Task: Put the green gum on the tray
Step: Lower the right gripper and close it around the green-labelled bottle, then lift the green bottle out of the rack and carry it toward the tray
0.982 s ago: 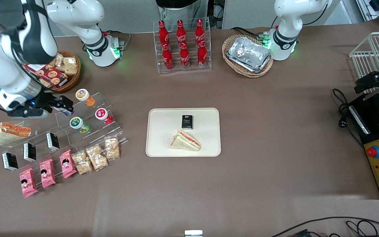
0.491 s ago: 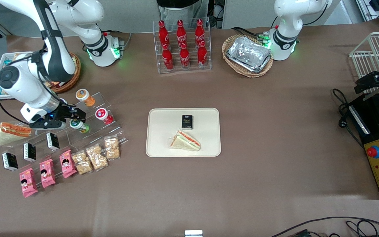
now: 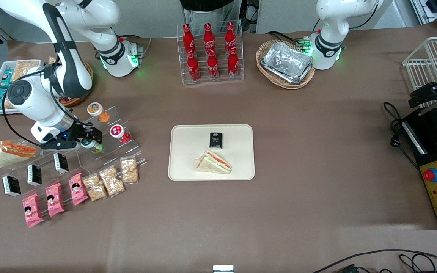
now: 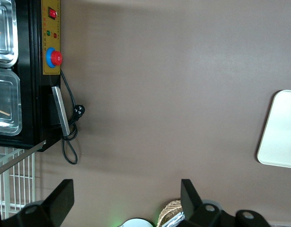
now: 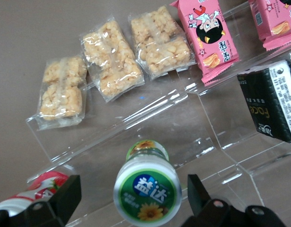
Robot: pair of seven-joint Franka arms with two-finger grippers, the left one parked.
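Note:
My gripper grabs the green gum by its white-rimmed green lid (image 3: 87, 142) next, to move the gum onto the cream tray (image 3: 188, 167).
The green gum (image 5: 147, 190), a small jar with a green-and-white lid and yellow-green body, lies on the clear acrylic stepped rack (image 3: 101, 149). In the front view the green gum (image 3: 94, 146) peeks out from under my gripper (image 3: 85, 139). The gripper (image 5: 133, 196) is open, one finger on each side of the lid with a gap on both sides. The cream tray (image 3: 188, 167) lies mid-table, toward the parked arm's end from the rack, holding a sandwich (image 3: 214, 162) and a black packet (image 3: 215, 140).
A red-lidded jar (image 3: 118, 132) and an orange jar (image 3: 96, 110) sit on the rack beside the gum. Black packets (image 3: 61, 162), pink snack packs (image 3: 77, 189) and nut bars (image 3: 111, 179) fill the lower steps, and a sandwich (image 3: 13, 151) lies on the upper back step. Cola bottles (image 3: 210, 53) and foil containers (image 3: 286, 62) stand farther from the camera.
My gripper has come down from above the rack's upper step and moved toward the front camera, ending over the green gum with its fingers straddling the lid.

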